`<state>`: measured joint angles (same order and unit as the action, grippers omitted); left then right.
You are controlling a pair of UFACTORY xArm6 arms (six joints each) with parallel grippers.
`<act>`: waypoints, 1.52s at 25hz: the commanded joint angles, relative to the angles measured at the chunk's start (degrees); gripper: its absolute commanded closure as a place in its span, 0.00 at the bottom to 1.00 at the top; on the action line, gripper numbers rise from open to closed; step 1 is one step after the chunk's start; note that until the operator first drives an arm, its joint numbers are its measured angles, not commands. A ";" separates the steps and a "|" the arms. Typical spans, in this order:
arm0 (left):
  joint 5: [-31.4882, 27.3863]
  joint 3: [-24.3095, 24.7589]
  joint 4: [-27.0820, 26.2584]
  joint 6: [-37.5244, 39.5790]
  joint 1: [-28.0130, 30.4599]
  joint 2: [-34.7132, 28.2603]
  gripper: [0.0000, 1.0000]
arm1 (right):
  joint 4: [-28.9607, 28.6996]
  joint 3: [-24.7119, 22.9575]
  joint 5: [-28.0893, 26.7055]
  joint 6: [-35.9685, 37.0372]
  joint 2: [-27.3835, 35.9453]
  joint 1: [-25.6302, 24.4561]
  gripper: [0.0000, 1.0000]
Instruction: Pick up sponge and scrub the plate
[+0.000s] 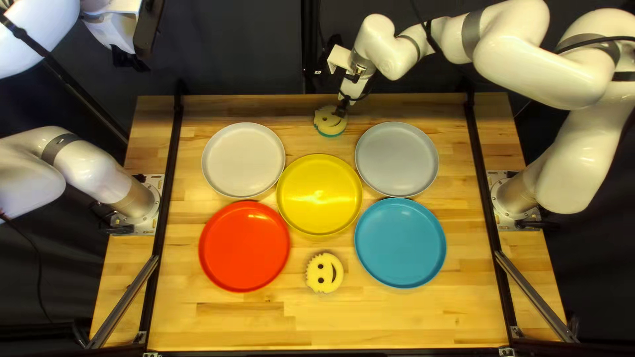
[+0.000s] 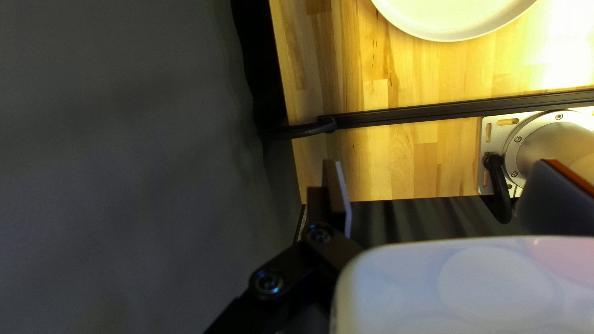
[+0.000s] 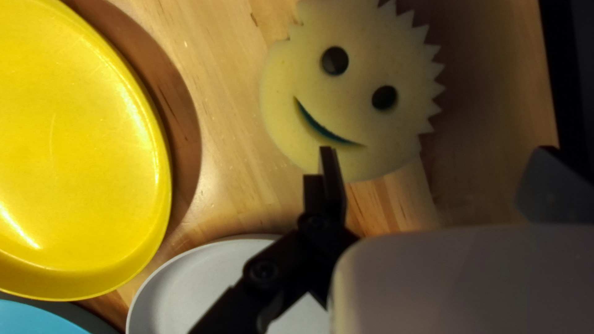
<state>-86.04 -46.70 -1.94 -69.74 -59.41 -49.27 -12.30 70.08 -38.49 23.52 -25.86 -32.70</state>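
The yellow smiley sponge's teal bottom (image 1: 330, 135) needs to stay free to scrub the plate, so next I need to grip the sponge with my right gripper by the sponge's edge (image 1: 333, 110) beside an eye hole.
My right gripper (image 1: 342, 107) reaches down at the table's far edge, over the right side of a yellow smiley sponge (image 1: 328, 123) with a teal underside. In the right wrist view my right gripper (image 3: 438, 151) is open, the sponge (image 3: 352, 93) lying ahead, partly behind one fingertip; contact cannot be told. A second smiley sponge (image 1: 325, 272) lies below the yellow plate (image 1: 319, 194). Other plates are white (image 1: 243, 160), grey (image 1: 397, 159), red (image 1: 244, 246) and blue (image 1: 400, 242). My left gripper (image 1: 131, 59) hangs raised beyond the table's far left; in its wrist view the gripper (image 2: 439, 164) is open, holding nothing.
Black rails (image 1: 169, 178) run along both sides of the table. A dark curtain (image 1: 231, 49) hangs behind the far edge, close to my right gripper. The grey plate's rim is just right of the far sponge. My left arm's base (image 2: 544, 142) stands beside the left rail.
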 commanded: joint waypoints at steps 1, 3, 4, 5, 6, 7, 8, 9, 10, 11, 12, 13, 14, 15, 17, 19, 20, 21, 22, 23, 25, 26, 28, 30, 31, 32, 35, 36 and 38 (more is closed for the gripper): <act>0.00 0.00 0.00 0.00 0.00 0.00 0.00 | -0.24 2.36 -0.81 1.08 -2.40 -0.44 0.00; 0.00 0.00 0.00 0.00 0.00 0.00 0.00 | -0.36 3.08 -1.15 1.50 -3.13 -0.64 0.00; 0.00 0.00 0.00 0.00 0.00 0.00 0.00 | -0.40 3.39 -1.29 1.68 -3.46 -0.72 0.00; 0.00 0.00 0.00 0.00 0.00 0.00 0.00 | -0.44 3.75 -1.48 1.84 -3.85 -0.79 0.00; 0.00 0.00 0.00 0.00 0.00 0.00 0.00 | -0.45 3.87 -1.57 1.91 -3.97 -0.82 0.00; 0.00 0.00 0.00 0.00 0.00 0.00 0.00 | -0.54 4.13 -1.71 2.03 -4.26 -0.86 0.02; 0.00 0.00 0.00 0.00 0.00 0.00 0.00 | -0.56 4.37 -1.84 2.00 -4.45 -0.78 0.08; 0.00 0.00 0.00 0.00 0.00 0.00 0.00 | -0.57 4.49 -1.93 1.98 -4.55 -0.73 0.16; 0.00 0.00 0.00 0.00 0.00 0.00 0.00 | -0.66 4.55 -1.89 1.97 -4.73 -0.54 0.16; 0.00 0.00 0.00 0.00 0.00 0.00 0.00 | -0.70 4.56 -1.85 1.96 -4.80 -0.44 0.29; 0.00 0.00 0.00 0.00 0.00 0.00 0.00 | -0.79 4.53 -1.76 1.94 -4.90 -0.23 0.37; 0.00 0.00 0.00 0.00 0.00 0.00 0.00 | -0.84 4.48 -1.68 1.92 -4.94 -0.09 0.71; 0.00 0.00 0.00 0.00 0.00 0.00 0.00 | -0.86 4.42 -1.61 1.90 -4.94 0.01 1.00; 0.00 0.00 0.00 0.00 0.00 0.00 0.00 | -0.88 4.34 -1.52 1.90 -4.96 0.13 1.00; 0.00 0.00 0.00 0.00 0.00 0.00 0.00 | -0.76 4.28 -1.56 1.80 -4.84 0.23 1.00; 0.00 0.00 0.00 0.00 0.00 0.00 0.00 | -0.50 4.15 -1.67 1.58 -4.54 0.24 1.00; 0.00 0.00 0.00 0.00 0.00 0.00 0.00 | -0.27 3.96 -1.69 1.40 -4.26 0.26 1.00; 0.00 0.00 0.00 0.00 0.00 0.00 0.00 | -0.12 3.74 -1.67 1.31 -4.01 0.25 1.00; 0.00 0.00 0.00 0.00 0.00 0.00 0.00 | 0.14 3.19 -1.55 1.13 -3.42 0.28 1.00; 0.00 0.00 0.00 0.00 0.00 0.00 0.00 | 0.36 2.55 -1.54 0.92 -2.63 0.37 1.00; 0.00 0.00 0.00 0.00 0.00 0.00 0.00 | 0.85 1.20 -1.27 0.35 -1.16 0.71 1.00; 0.00 0.00 0.00 0.00 0.00 0.00 0.00 | 1.04 0.82 -1.23 0.16 -0.73 0.83 1.00; 0.00 0.00 0.00 0.00 0.00 0.00 0.00 | 1.56 -0.50 -1.08 -0.38 0.75 1.16 1.00; 0.00 0.00 0.00 0.00 0.00 0.00 0.00 | 1.97 -1.59 -0.95 -0.61 1.88 1.29 1.00; 0.00 0.00 0.00 0.00 0.00 0.00 0.00 | 2.14 -2.12 -0.99 -0.62 2.46 1.28 1.00; 0.00 0.00 0.00 0.00 0.00 0.00 0.00 | 2.58 -3.16 -1.26 -0.63 3.72 1.22 1.00; 0.00 0.00 0.00 0.00 0.00 0.00 0.00 | 3.62 -7.05 -2.48 -0.24 8.70 0.77 1.00; 0.00 0.00 0.00 0.00 0.00 0.00 0.00 | 3.88 -7.96 -2.75 -0.16 9.86 0.71 1.00; 0.00 0.00 0.00 0.00 0.00 0.00 0.00 | 4.90 -10.80 -3.39 0.10 13.18 0.74 1.00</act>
<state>-86.04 -46.70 -1.94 -69.74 -59.41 -49.27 -8.77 62.56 -40.92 23.24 -16.49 -31.82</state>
